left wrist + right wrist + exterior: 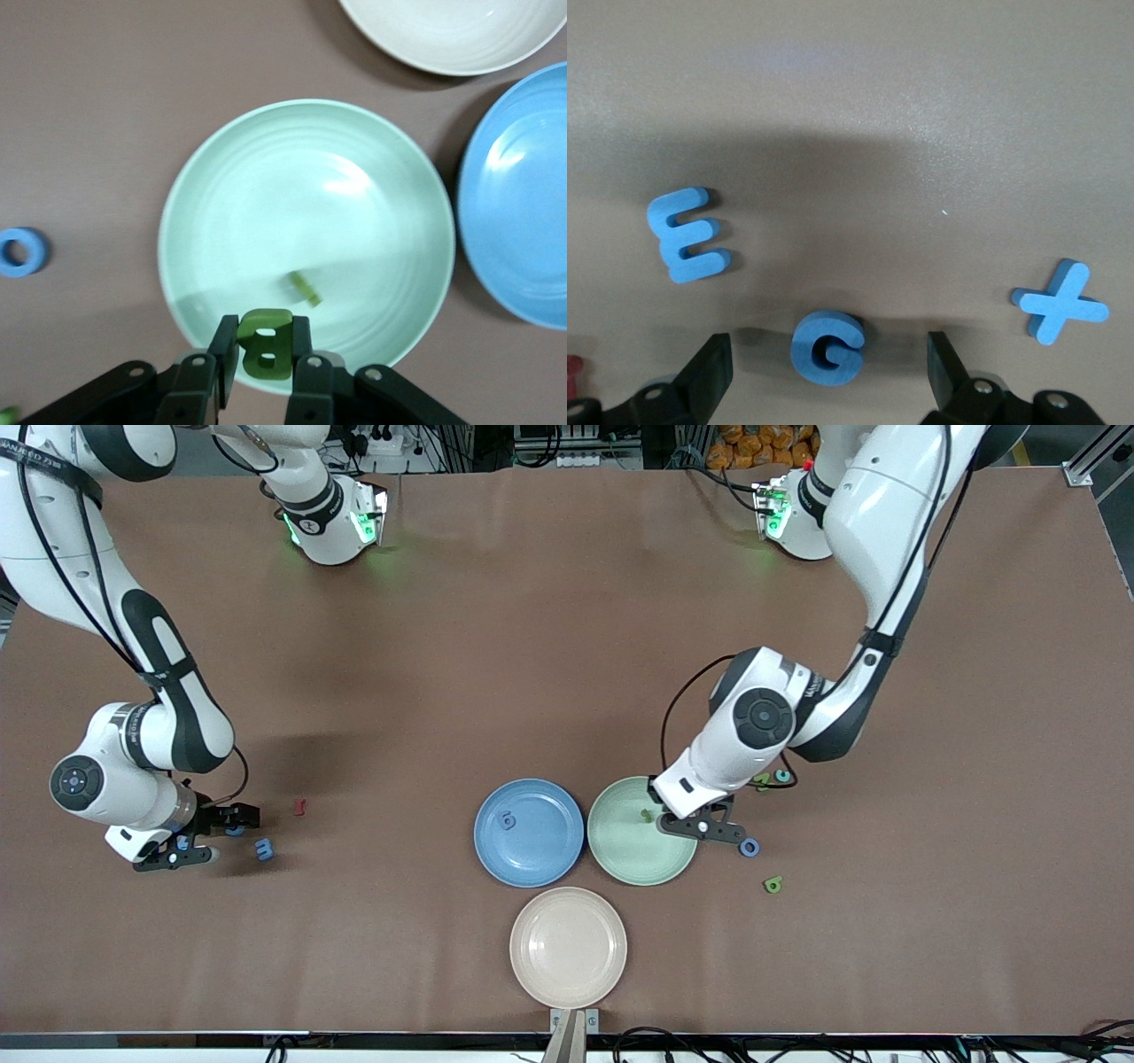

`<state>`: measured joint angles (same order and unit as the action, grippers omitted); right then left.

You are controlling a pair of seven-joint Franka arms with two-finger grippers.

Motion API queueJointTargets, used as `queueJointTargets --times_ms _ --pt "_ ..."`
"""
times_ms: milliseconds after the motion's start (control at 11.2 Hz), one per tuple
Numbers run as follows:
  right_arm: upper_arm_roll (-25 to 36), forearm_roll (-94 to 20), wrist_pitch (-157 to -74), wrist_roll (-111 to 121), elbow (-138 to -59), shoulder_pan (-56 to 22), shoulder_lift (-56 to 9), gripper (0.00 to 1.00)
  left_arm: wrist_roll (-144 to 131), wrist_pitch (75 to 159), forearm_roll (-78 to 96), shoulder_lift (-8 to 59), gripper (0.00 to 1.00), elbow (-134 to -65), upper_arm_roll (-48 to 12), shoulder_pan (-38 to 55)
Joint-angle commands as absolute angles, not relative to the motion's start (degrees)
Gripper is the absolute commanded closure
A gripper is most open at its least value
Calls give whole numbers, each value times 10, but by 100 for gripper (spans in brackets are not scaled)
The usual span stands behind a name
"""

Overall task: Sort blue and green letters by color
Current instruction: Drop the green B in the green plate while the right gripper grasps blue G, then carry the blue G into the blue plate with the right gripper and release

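My right gripper's fingers are low at the table beside the blue G (827, 368), so closing now would catch the G, and it is time to close on it.
My left gripper (266, 354) is shut on a green letter B (266, 343) and holds it over the rim of the green plate (266, 195), which has a small green letter (306, 289) in it. In the front view this gripper (684, 824) is over the green plate's (633, 861) edge toward the left arm's end. My right gripper (830, 376) is open low over the table, with a blue G (827, 347) between its fingers. A blue E (688, 235) and a blue X (1060, 301) lie beside it. The blue plate (532, 856) holds one blue letter (508, 820).
A blue ring letter (749, 848) and a green letter (773, 884) lie by the green plate; two more small letters (764, 781) lie under the left arm. A dark red letter (300, 807) lies near the blue E (264, 849). A beige plate (568, 948) sits nearest the front camera.
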<state>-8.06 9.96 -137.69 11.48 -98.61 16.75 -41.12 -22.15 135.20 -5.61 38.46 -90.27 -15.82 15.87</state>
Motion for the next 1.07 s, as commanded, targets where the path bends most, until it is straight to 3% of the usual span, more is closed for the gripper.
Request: queueJointTargets --times_ms 0,356,624,980 --pt "-86 103 -1381 109 -995 176 -403 100 -249 1374 -55 403 0 -879 -153 174" --pt "-87 103 -1381 116 -995 181 -404 100 -206 1362 -62 375 0 -892 -149 139" --pt "-96 102 -1377 107 -984 166 -403 100 -35 1328 -85 347 0 -942 -149 81" --pt "-156 93 -1381 14 -960 133 -403 100 66 1331 -200 279 0 -1051 -156 37"
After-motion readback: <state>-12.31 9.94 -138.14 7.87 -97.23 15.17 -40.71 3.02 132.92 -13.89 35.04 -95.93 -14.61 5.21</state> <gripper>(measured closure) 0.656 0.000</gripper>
